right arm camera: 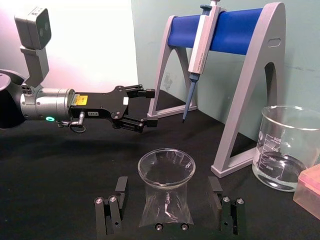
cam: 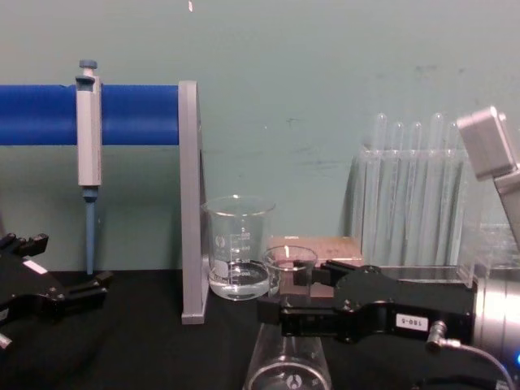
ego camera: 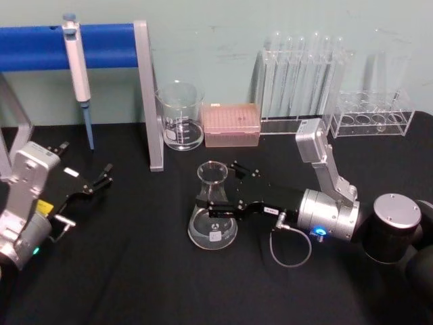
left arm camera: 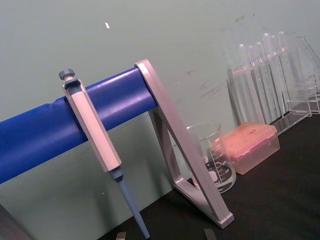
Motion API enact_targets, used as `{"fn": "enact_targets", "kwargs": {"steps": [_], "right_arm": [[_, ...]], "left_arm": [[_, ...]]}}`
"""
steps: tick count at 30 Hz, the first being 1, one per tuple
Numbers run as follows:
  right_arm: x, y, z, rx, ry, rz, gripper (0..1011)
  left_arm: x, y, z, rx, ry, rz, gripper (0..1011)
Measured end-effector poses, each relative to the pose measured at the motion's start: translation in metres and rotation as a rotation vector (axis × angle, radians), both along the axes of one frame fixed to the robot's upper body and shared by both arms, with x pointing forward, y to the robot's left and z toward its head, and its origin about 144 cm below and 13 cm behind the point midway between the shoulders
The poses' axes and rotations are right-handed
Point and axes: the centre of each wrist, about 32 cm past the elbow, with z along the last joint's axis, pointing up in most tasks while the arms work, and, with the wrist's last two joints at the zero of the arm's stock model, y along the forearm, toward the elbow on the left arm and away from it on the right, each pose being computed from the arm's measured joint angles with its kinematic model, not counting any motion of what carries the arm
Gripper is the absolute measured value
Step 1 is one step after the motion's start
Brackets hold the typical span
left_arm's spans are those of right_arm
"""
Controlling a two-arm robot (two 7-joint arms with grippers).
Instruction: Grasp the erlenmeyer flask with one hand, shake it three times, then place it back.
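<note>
My right gripper is going to shake the flask, so it should next grab the flask's narrow, straight neck [cam: 290, 294] under the flask's rim, because the flask's glass body [cam: 288, 356] slopes outward toward its base.
The erlenmeyer flask [ego camera: 212, 229] stands upright on the black table, just left of centre, with its white mark facing me. My right gripper [ego camera: 217, 187] reaches in from the right and is open. Its fingers [right arm camera: 120, 185] stand on either side of the flask [right arm camera: 166, 172] at neck height, with a gap on each side. From the chest view the flask [cam: 288, 375] stands between the right gripper's fingers, one finger crossing in front of its neck [cam: 297, 292]. My left gripper [ego camera: 101, 179] rests at the table's left, open and holding nothing; the right wrist view shows the left gripper [right arm camera: 146, 107] beyond the flask.
A glass beaker [ego camera: 180, 116] with some water and a pink tip box [ego camera: 232, 125] stand behind the flask. A pipette [ego camera: 78, 74] hangs on the blue-barred stand [ego camera: 149, 95] at back left. Test tube racks [ego camera: 304, 88] line the back right.
</note>
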Motion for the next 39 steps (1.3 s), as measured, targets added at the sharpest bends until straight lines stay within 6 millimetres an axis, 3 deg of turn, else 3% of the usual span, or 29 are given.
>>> {"fn": "enact_targets", "kwargs": {"steps": [39], "right_arm": [[-0.0001,-0.0003,0.0003,0.001,0.0,-0.006,992]], "left_arm": [[0.0,0.0,0.0,0.0,0.0,0.0,1001]]}}
